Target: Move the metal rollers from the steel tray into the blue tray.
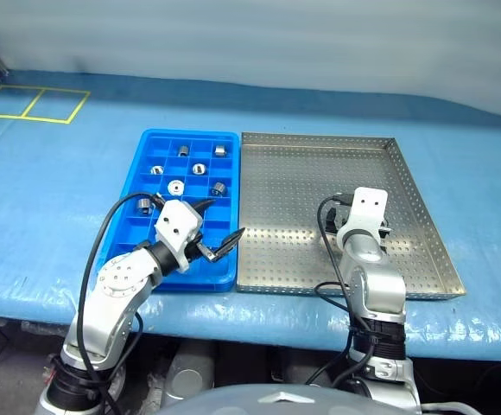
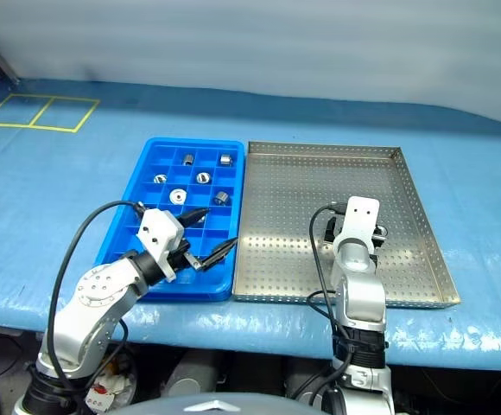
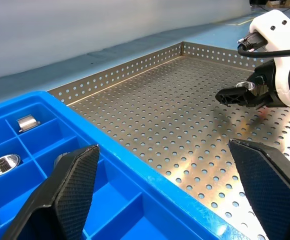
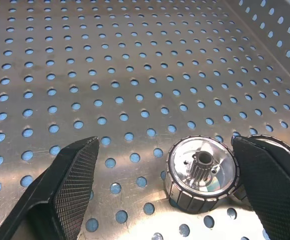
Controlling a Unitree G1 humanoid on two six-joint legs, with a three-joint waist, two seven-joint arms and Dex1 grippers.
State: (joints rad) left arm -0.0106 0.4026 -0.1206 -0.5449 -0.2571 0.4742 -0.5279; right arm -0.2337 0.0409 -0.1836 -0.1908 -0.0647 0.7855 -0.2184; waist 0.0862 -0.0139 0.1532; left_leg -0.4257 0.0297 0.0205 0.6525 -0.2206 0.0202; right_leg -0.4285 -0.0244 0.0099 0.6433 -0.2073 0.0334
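Observation:
I should close my right gripper on the shiny roller now. Its fingers reach down beside the roller on the steel tray, so they would hold it.
The steel tray lies to the right of the blue tray, their long sides touching. Several metal rollers sit in the blue tray's far compartments. My right gripper is open and low over the steel tray's near middle. One shiny roller with a toothed bore stands on the tray between its fingers, close to one finger and not clamped. Part of another silvery piece shows behind that finger. My left gripper hangs open and empty above the blue tray's near right corner, pointing toward the steel tray.
Both trays rest on a table covered in blue sheeting. Yellow tape squares mark its far left. The steel tray has low perforated rims. The front table edge lies just below the trays.

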